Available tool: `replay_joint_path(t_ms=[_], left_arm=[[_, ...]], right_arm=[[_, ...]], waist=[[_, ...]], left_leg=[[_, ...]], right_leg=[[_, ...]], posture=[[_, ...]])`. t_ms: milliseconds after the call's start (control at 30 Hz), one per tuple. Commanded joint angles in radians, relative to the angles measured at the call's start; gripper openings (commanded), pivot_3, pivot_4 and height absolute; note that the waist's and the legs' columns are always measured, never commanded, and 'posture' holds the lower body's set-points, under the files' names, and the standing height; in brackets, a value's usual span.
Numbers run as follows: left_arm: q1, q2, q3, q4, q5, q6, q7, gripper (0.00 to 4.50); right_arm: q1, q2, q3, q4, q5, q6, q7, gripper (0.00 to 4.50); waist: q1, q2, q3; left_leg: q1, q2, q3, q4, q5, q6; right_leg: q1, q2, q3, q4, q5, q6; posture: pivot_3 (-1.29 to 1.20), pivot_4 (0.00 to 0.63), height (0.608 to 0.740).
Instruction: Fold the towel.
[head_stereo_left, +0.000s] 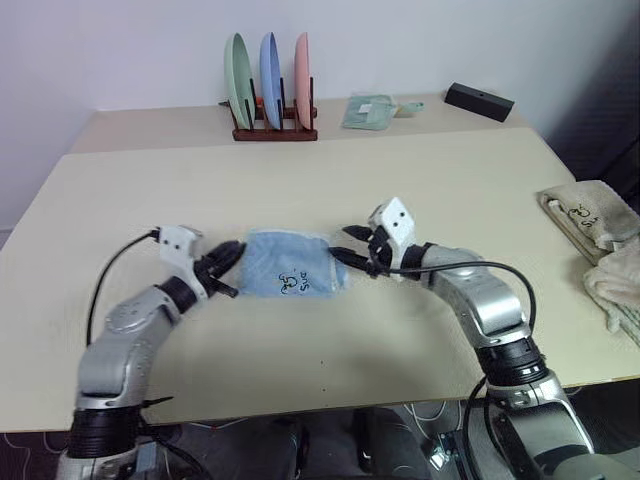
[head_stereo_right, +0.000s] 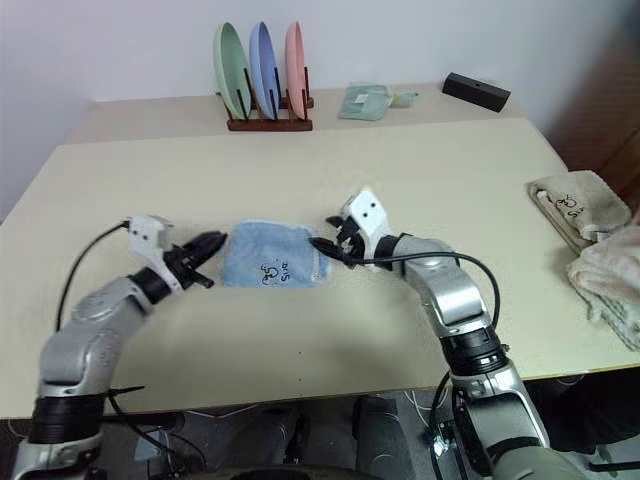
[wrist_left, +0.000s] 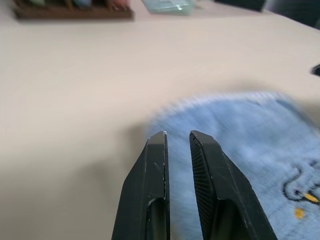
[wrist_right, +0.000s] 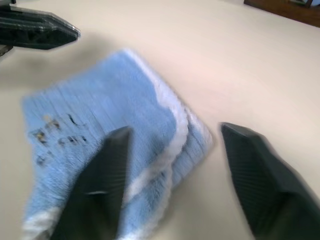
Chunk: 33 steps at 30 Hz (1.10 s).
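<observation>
I should pinch the white-trimmed folded corner (head_stereo_left: 338, 268) with my right gripper next. It stands up in layers, while the rest of the towel (head_stereo_left: 275, 262) lies flat.
The towel (head_stereo_left: 292, 265), light blue with dark embroidered writing, lies folded into a small pad on the middle of the table (head_stereo_left: 300, 180). My left gripper (head_stereo_left: 228, 268) sits just off the towel's left edge. In the left wrist view its fingers (wrist_left: 159, 165) stand almost together with only a thin gap and nothing between them, and the towel (wrist_left: 240, 130) lies just beyond. My right gripper (head_stereo_left: 355, 248) is at the towel's right edge. In the right wrist view it (wrist_right: 175, 129) is wide open, its fingers astride the white-trimmed folded corner (wrist_right: 100, 100), gripping nothing.
A wooden rack with three upright plates (head_stereo_left: 270, 75) stands at the back. To its right are a pale green plastic packet (head_stereo_left: 368, 110) and a black box (head_stereo_left: 479, 101). Beige towels (head_stereo_left: 600, 235) are piled at the table's right edge.
</observation>
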Motion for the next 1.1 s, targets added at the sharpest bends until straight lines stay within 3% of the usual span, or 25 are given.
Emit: replay_joint_path(t_ms=[33,267,600,700,933,1100], left_arm=[[0.033,0.075,-0.011,-0.044,0.064,-0.060,-0.056,0.67],[0.049,0.069,-0.045,-0.134,0.021,-0.073,-0.123,0.67],[0.048,0.048,-0.114,-0.189,0.035,-0.057,-0.113,0.67],[0.060,0.052,-0.104,-0.201,0.028,-0.053,-0.106,0.67],[0.087,0.056,-0.088,-0.209,0.036,-0.053,-0.088,0.67],[0.075,0.034,-0.091,-0.205,0.027,-0.053,-0.071,0.67]], right_arm=[[-0.010,0.082,-0.133,-0.045,0.155,0.279,-0.119,4.46],[-0.018,0.177,-0.206,-0.032,0.224,0.491,-0.267,4.46],[-0.031,0.250,-0.096,0.086,0.181,0.466,-0.313,4.46],[-0.049,0.281,-0.116,0.103,0.199,0.460,-0.321,3.63],[-0.066,0.304,-0.171,0.101,0.232,0.464,-0.338,0.04],[-0.078,0.288,-0.260,0.063,0.269,0.469,-0.364,0.04]], waist=[[0.000,0.000,0.000],[0.002,0.001,0.000],[-0.009,0.000,0.000],[-0.012,0.001,0.000],[-0.021,0.001,0.000],[-0.019,0.001,0.000]], left_leg=[[0.000,0.000,0.000,0.000,0.000,0.000],[-0.001,0.000,0.000,0.000,0.000,0.001],[0.001,0.000,0.000,0.000,0.000,0.000],[0.001,0.000,0.000,0.000,0.000,0.000],[0.000,0.000,0.000,0.000,0.000,0.001],[0.000,0.000,0.000,0.000,0.000,0.001]], right_leg=[[0.000,0.000,0.000,0.000,0.000,0.000],[0.000,-0.001,0.000,0.000,0.000,0.000],[0.000,0.000,0.000,0.000,0.000,0.000],[0.001,0.000,0.000,0.001,0.000,0.000],[0.000,0.000,0.000,0.000,0.000,0.000],[0.000,0.000,0.000,0.000,0.000,0.000]], posture=[[0.00,0.150,0.740],[0.00,0.150,0.740],[0.00,0.150,0.740],[0.00,0.150,0.740],[0.00,0.150,0.740],[0.00,0.150,0.740]])
